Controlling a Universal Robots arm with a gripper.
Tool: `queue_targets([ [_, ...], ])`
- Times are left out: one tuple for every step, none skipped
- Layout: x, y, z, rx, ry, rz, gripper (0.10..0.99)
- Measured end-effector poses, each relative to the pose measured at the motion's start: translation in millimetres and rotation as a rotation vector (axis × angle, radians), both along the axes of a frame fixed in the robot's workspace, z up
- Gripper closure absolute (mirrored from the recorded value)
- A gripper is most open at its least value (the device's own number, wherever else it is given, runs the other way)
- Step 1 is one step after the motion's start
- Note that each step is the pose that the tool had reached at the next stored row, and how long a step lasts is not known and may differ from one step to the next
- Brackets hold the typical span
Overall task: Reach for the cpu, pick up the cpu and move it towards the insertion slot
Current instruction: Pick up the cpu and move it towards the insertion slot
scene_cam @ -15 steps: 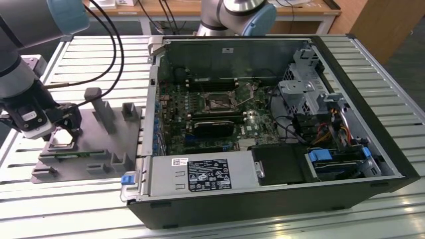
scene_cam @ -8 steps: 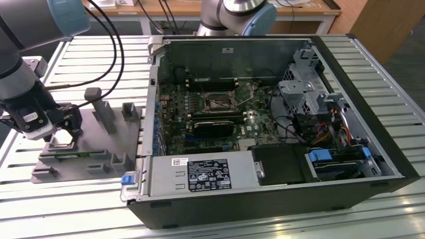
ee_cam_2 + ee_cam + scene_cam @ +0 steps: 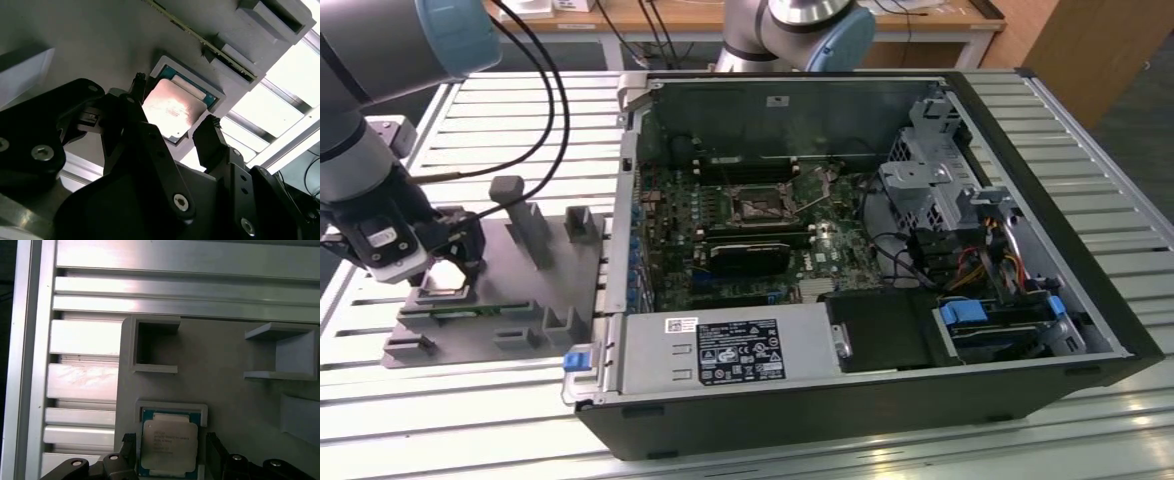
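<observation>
My gripper closes on the CPU next, since its fingers stand beside both edges of the CPU [image 3: 169, 445] in its hollow [image 3: 172, 405].
The cpu [image 3: 169, 445] is a small square chip with a shiny metal top, lying flat in a shallow recess of the grey fixture plate [image 3: 487, 335] at the exterior view's left. My gripper [image 3: 171, 452] is lowered over it, open, one black finger on each side of the chip with a small gap between each finger and the chip's edge. In the second wrist view the cpu [image 3: 175, 106] lies between the fingertips [image 3: 209, 131]. The insertion slot [image 3: 758, 205] is the square socket on the motherboard inside the open computer case, well off to the exterior view's right of the gripper [image 3: 444, 272].
Grey fixture blocks and posts [image 3: 523, 225] stand on the plate close to the gripper. The computer case wall [image 3: 627, 200] rises between the plate and the motherboard. A long black card [image 3: 744, 256] lies just below the socket. A second arm [image 3: 794, 30] stands behind the case.
</observation>
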State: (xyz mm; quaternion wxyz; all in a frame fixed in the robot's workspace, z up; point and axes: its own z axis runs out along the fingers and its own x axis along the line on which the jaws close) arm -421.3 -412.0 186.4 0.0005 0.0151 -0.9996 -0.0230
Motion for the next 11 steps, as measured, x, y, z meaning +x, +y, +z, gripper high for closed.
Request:
queue_targets([
  [0.0, 0.0, -0.2, 0.000, 0.0000, 0.000, 0.427],
  [0.0, 0.0, -0.3, 0.000, 0.0002, 0.000, 0.427],
  [0.0, 0.0, -0.3, 0.000, 0.0002, 0.000, 0.427],
  [0.0, 0.0, -0.4, 0.000, 0.0001, 0.000, 0.427],
  [0.0, 0.0, -0.6, 0.000, 0.0000, 0.000, 0.435],
  [0.0, 0.0, -0.7, 0.000, 0.0001, 0.000, 0.502],
  [-0.1, 0.0, -0.7, 0.000, 0.0004, 0.000, 0.502],
  [-0.1, 0.0, -0.7, 0.000, 0.0004, 0.000, 0.557],
  [-0.1, 0.0, -0.7, 0.000, 0.0003, 0.000, 0.557],
  [0.0, 0.0, -0.8, 0.000, 0.0001, 0.000, 0.557],
  [0.0, 0.0, -0.9, 0.000, -0.0006, 0.000, 0.557],
])
